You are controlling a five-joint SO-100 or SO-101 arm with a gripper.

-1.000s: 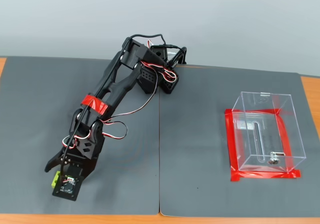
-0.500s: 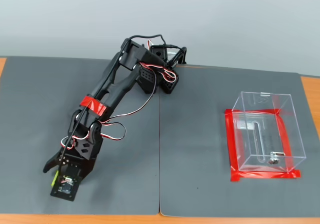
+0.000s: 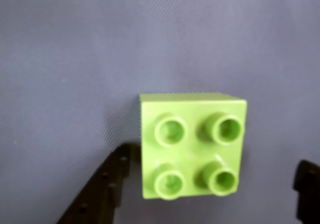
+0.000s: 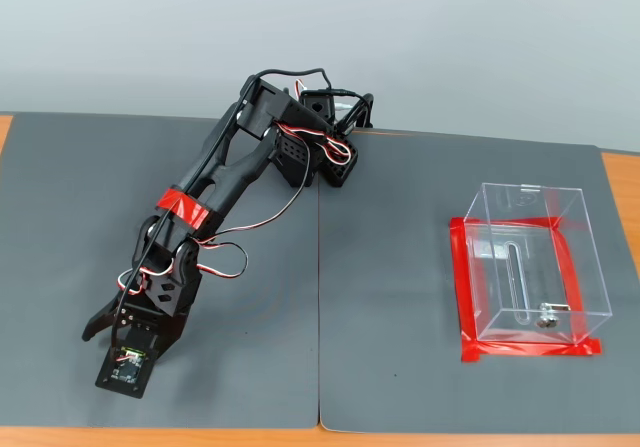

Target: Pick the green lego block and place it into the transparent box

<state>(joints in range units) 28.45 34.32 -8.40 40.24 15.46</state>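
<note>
My gripper grabs the green lego block [image 3: 192, 144] by its smooth sides next, to place it into the transparent box.
The green lego block [image 3: 192, 144], a lime square brick with four studs, lies on the grey mat in the wrist view. My gripper [image 3: 212, 159] is open, with one black finger [image 3: 107, 184] just left of the block and the other [image 3: 307, 184] further off to its right. In the fixed view the gripper [image 4: 112, 329] is low over the mat at the front left, and the block is hidden under it. The transparent box [image 4: 575, 257] stands with a small shiny metal object in it at the right of the mat, far from the gripper.
Red tape [image 4: 468, 287] frames the box's base. The arm's base [image 4: 320, 137] stands at the back middle. A seam [image 4: 320, 317] splits the two grey mats. Orange table [image 4: 620, 187] shows at the edges.
</note>
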